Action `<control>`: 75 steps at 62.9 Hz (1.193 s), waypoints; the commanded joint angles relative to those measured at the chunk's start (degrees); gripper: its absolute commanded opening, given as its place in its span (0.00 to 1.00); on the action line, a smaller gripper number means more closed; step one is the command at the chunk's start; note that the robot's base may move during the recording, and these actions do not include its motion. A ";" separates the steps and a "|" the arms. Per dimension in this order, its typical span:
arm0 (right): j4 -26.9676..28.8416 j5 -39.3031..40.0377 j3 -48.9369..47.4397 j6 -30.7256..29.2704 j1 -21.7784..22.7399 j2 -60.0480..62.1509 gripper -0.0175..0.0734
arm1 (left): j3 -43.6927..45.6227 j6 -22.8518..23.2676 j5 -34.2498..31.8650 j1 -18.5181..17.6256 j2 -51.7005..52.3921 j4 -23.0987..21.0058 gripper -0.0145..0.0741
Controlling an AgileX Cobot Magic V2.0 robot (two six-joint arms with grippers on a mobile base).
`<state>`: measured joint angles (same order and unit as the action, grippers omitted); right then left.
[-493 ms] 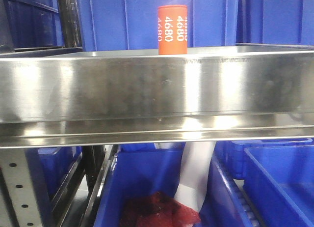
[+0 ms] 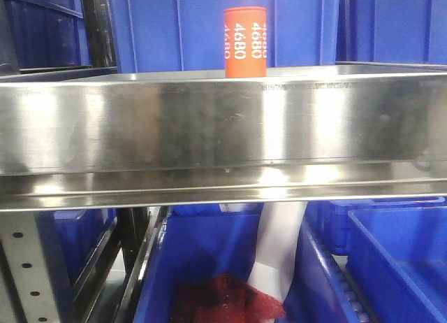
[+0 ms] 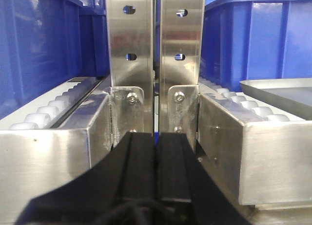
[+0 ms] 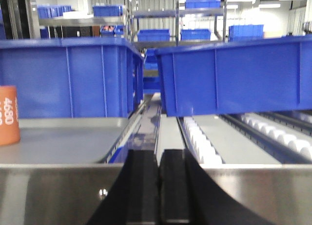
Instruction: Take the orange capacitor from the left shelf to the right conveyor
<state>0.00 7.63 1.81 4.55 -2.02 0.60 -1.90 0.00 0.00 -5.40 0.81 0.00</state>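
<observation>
My right gripper picks up the orange capacitor by its printed cylindrical body (image 2: 245, 47) next. Then my right gripper carries the capacitor to the conveyor.
The orange capacitor (image 2: 245, 42), a cylinder printed "4680" in white, stands upright on the steel shelf (image 2: 209, 120) in front of a blue bin. It also shows at the left edge of the right wrist view (image 4: 8, 115), standing on a grey tray (image 4: 63, 142). My left gripper (image 3: 156, 137) is shut and empty, facing two steel uprights (image 3: 155, 64) between roller tracks. My right gripper (image 4: 159, 159) is shut and empty, in front of a steel lip, well right of the capacitor. Neither gripper shows in the front view.
Blue bins (image 4: 229, 79) stand on roller conveyor tracks (image 4: 200, 142) ahead of the right gripper. Roller tracks (image 3: 48, 113) and a grey tray (image 3: 282, 88) flank the left gripper. Below the shelf are blue bins (image 2: 398, 260), one holding something red (image 2: 223, 298).
</observation>
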 commanded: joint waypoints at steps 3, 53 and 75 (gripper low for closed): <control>-0.42 10.35 0.10 0.64 -0.01 0.97 0.25 | 0.45 0.00 -5.16 -0.25 -0.58 -0.31 0.05; -34.46 -5.02 -46.13 30.42 -29.44 -55.04 0.39 | 0.45 0.00 -5.16 -0.25 -0.58 -0.31 0.05; -34.41 -1.38 -55.80 31.89 -30.87 -78.21 0.88 | 0.45 0.00 -5.16 -0.25 -0.58 -0.31 0.05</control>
<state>-33.62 0.00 -51.27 35.94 -32.80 -77.29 -1.90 0.00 0.00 -5.40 0.81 0.00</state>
